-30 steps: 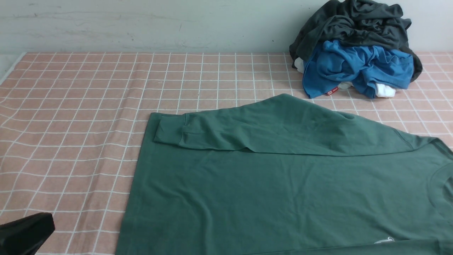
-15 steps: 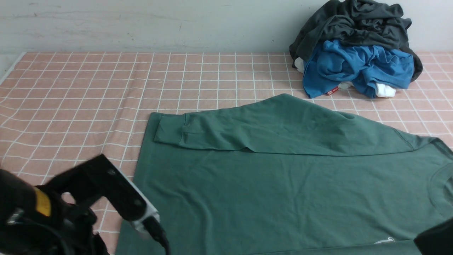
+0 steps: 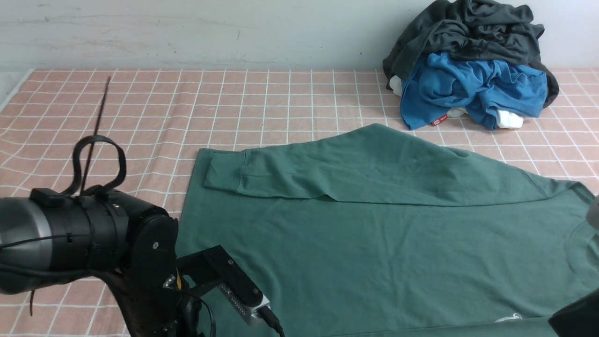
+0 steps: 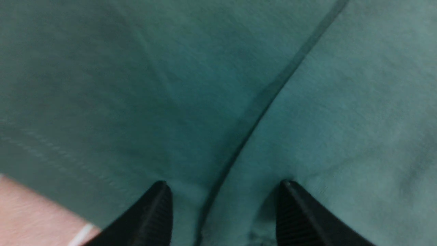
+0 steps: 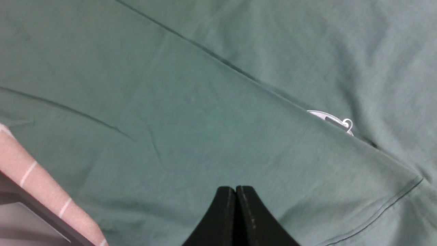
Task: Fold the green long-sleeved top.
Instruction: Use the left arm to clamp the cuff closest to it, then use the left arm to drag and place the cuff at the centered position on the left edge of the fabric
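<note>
The body fabric of the green long-sleeved top lies flat on the cloth around the fold. My left gripper will pinch the top by its raised fold edge (image 4: 217, 201) next.
The green long-sleeved top (image 3: 374, 243) lies flat on the checked cloth, collar to the right, with its far sleeve (image 3: 327, 173) folded across the body. My left arm (image 3: 117, 243) reaches over the top's near-left corner; its fingers are below the front view's edge. In the left wrist view my left gripper (image 4: 224, 186) is open just above the green fabric (image 4: 136, 85), a fold edge (image 4: 259, 102) running between its fingertips. My right gripper (image 5: 235, 188) is shut and empty over the near sleeve (image 5: 170, 102), close to the half-covered white chest mark (image 5: 333, 121).
A pile with a dark grey garment (image 3: 468, 32) over a bright blue one (image 3: 472, 89) with a red tag (image 3: 438, 120) sits at the back right. Pink checked tablecloth (image 3: 117, 107) covers the table. The table's near edge (image 5: 41, 208) shows in the right wrist view.
My left arm has swung in from the lower left over the top's near-left corner, and its jaws have opened. A sliver of the right arm has entered at the bottom right.
</note>
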Robot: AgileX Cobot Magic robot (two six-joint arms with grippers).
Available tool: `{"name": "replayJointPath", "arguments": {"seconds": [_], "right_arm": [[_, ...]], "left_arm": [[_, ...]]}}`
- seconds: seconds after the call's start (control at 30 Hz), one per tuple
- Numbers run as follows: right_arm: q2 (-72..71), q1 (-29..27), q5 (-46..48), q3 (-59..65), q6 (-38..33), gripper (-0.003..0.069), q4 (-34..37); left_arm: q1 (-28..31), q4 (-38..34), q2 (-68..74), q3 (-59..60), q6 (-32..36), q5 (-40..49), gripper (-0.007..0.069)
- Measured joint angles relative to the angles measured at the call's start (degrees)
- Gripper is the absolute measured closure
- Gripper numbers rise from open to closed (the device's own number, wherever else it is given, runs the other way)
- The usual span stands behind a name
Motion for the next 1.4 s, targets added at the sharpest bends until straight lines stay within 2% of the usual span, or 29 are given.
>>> {"name": "replayJointPath", "arguments": {"seconds": [0.13, 0.2, 0.23, 0.27, 0.33, 0.5, 0.7, 0.8, 1.0, 1.2, 1.4], "right_arm": [[0.00, 0.05, -1.06, 0.00, 0.00, 0.0673, -0.11], [0.00, 0.05, -1.86, 0.00, 0.01, 0.0673, -0.17], [0.00, 0.05, -1.87, 0.00, 0.06, 0.0673, -0.17], [0.00, 0.05, -2.59, 0.00, 0.19, 0.0673, -0.17], [0.02, 0.05, -3.22, 0.00, 0.43, 0.0673, -0.45], [0.55, 0.05, -5.75, 0.00, 4.67, 0.0673, -4.09], [7.86, 0.05, -10.21, 2.20, 19.57, 0.0667, -15.23], [11.47, 0.05, -11.60, 3.15, 22.35, 0.0648, -16.86], [25.38, -1.54, -20.42, 3.99, 27.95, 0.0461, -19.55], [34.91, -5.83, -22.72, 3.99, 33.87, 0.0285, -23.74], [35.63, -6.37, -23.06, 3.99, 39.55, 0.0253, -29.85]], "left_arm": [[0.00, -1.35, 0.75, -0.76, 0.59, 1.25, 0.0365], [0.00, -1.74, 0.75, -1.91, 1.36, 3.15, 0.0484], [0.00, -1.74, 0.75, -2.05, 1.45, 3.32, 0.0496], [0.00, -1.80, 0.75, -3.65, 2.04, 5.15, 0.0574], [0.00, -1.75, 0.75, -5.76, 2.41, 7.00, 0.0604], [0.00, 0.59, 0.86, -12.40, 2.52, 9.56, 0.0611], [0.00, 4.26, 1.00, -21.75, 2.52, 11.72, 0.0611], [0.00, 4.63, 1.13, -23.27, 2.52, 12.19, 0.0611], [0.00, 5.08, 1.25, -24.09, 2.52, 13.67, 0.0611], [0.00, 5.08, 1.31, -24.09, 2.52, 15.12, 0.0611], [0.00, 5.08, 1.31, -24.09, 2.52, 15.12, 0.0611]]}}
